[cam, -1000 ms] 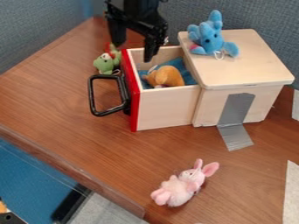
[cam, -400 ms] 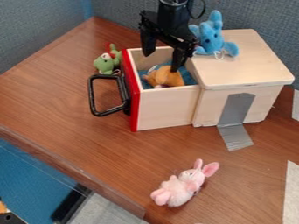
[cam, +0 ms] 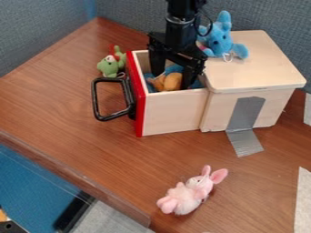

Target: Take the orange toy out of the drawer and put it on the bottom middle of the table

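Note:
My gripper should next grab the orange toy [cam: 173, 82] by its body, to move it from the drawer to the table's bottom middle.
The black gripper [cam: 172, 82] hangs down inside the drawer with its fingers spread apart, one at the left and one at the right of the orange toy [cam: 173, 82]. That toy lies on blue cloth in the drawer [cam: 173, 111], which is pulled out to the left and has a red front. Whether the fingers touch the toy, I cannot tell. The wooden table [cam: 91, 141] spreads below and to the left of the drawer.
A blue plush [cam: 218, 41] sits on the box top [cam: 261, 63], close beside the arm. A green plush [cam: 110, 65] lies left of the drawer, behind its black handle [cam: 97, 100]. Toward the table's front lies a pink plush [cam: 187, 195].
The gripper has moved right and down, from above the drawer's left part to inside it around the orange toy. The drawer and the toys stay where they were.

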Controlling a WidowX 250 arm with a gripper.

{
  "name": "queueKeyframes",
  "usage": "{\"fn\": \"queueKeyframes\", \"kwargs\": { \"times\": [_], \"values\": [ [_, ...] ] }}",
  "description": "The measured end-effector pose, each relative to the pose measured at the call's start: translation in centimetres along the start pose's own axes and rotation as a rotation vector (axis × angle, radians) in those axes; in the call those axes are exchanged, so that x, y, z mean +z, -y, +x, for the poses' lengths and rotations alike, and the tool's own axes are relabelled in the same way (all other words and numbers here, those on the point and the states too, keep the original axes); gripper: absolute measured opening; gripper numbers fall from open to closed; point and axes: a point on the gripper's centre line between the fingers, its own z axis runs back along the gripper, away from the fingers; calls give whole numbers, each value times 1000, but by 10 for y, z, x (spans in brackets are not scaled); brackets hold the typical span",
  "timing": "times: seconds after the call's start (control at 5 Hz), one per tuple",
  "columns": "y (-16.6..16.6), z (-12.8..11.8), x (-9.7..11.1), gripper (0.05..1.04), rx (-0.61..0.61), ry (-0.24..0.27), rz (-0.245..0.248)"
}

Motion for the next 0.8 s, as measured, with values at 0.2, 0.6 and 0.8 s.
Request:
{"fn": "queueKeyframes", "kwargs": {
  "times": [0.2, 0.6, 0.8],
  "values": [
    [-6, -6, -15, 953, 49, -32, -55],
    [-8, -6, -10, 627, 32, -15, -52],
    [-14, -3, 16, 460, -5, 46, -36]
  ]
}}
